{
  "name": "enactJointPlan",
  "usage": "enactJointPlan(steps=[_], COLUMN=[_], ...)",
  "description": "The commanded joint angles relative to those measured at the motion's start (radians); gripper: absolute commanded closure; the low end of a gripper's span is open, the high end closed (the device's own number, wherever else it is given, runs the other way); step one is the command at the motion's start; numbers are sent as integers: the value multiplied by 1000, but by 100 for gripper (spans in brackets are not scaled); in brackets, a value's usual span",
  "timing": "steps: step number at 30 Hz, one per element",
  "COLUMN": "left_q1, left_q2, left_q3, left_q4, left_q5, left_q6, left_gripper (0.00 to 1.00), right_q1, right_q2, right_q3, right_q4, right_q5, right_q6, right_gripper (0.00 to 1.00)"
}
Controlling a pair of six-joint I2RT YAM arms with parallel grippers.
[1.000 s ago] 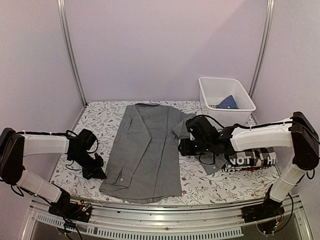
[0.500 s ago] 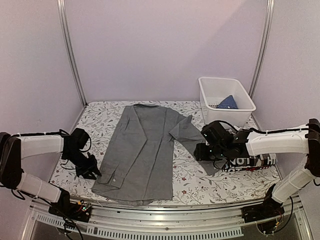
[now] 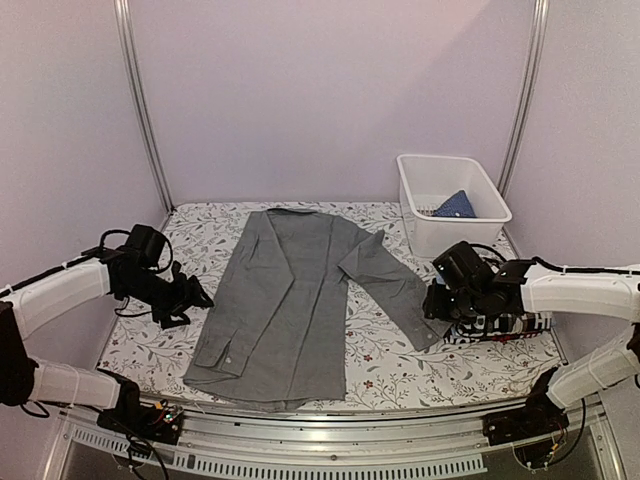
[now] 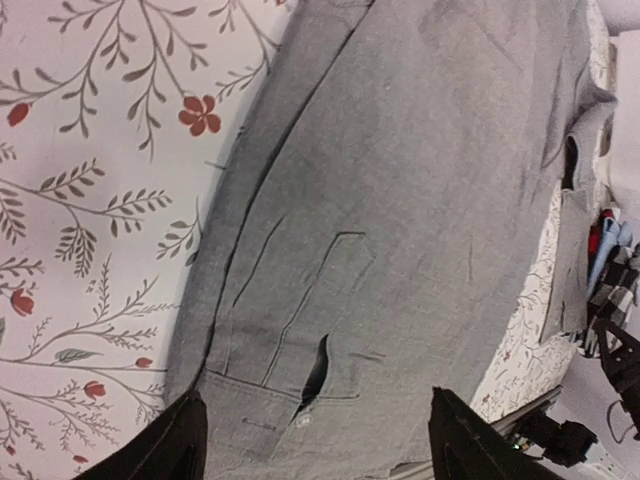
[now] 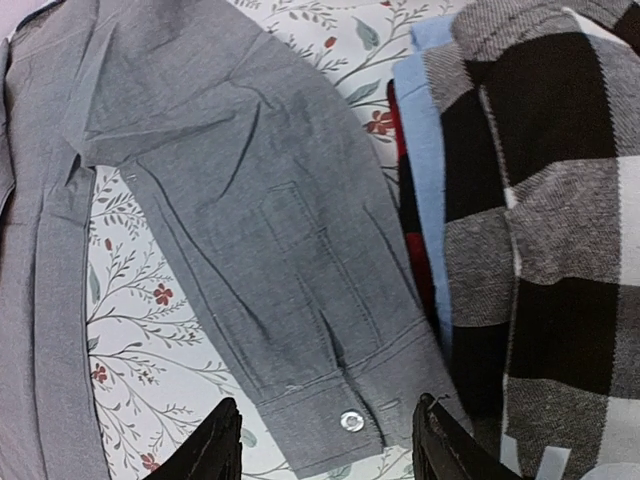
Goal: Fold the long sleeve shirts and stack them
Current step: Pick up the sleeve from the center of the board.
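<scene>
The grey shirt's outstretched sleeve should be folded across the shirt's body toward my left gripper, so my right gripper should next grab the sleeve by its buttoned cuff [image 3: 427, 337] [image 5: 350, 420].
A plain grey button-up shirt [image 3: 285, 300] lies spread on the flowered table [image 3: 385, 365], collar at the back. Its left sleeve is folded in over the body, and the cuff [image 4: 290, 395] shows under my left gripper [image 4: 315, 448], which hangs open just above it. The right sleeve [image 3: 385, 280] runs out slantwise to the right. Its buttoned cuff [image 5: 345, 415] lies flat between the fingers of my open right gripper [image 5: 325, 450], which holds nothing. Beside that cuff is a stack of folded shirts [image 3: 510, 325], with a black-and-white checked one [image 5: 540, 250] on top and a pale blue one [image 5: 425, 150] under it.
A white bin [image 3: 452, 195] stands at the back right with a blue cloth [image 3: 457, 205] inside. Metal posts rise at both back corners. The right arm lies across the stack of shirts. The table's front edge runs just below the shirt hem.
My left gripper has opened and drawn back to the left, off the shirt's edge. My right gripper has moved right, and the right sleeve now lies stretched out toward the stack.
</scene>
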Motion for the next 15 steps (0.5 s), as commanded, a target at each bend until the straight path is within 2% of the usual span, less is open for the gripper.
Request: enactJointPlan(steps=[1, 12, 15], left_q1=[-6, -107, -130], left_q2=[-47, -30, -8], left_q3=[35, 94, 105], left_q4=[89, 213, 240], left_q5=[48, 28, 28], left_q6=[44, 54, 56], left_gripper=[23, 22, 21], right_q1=[-72, -129, -130], right_q2=[-56, -8, 10], right_q3=[-46, -105, -111], right_q4=[-38, 34, 60], right_q5=[-14, -86, -96], right_q6=[-11, -14, -8], right_gripper=[43, 45, 50])
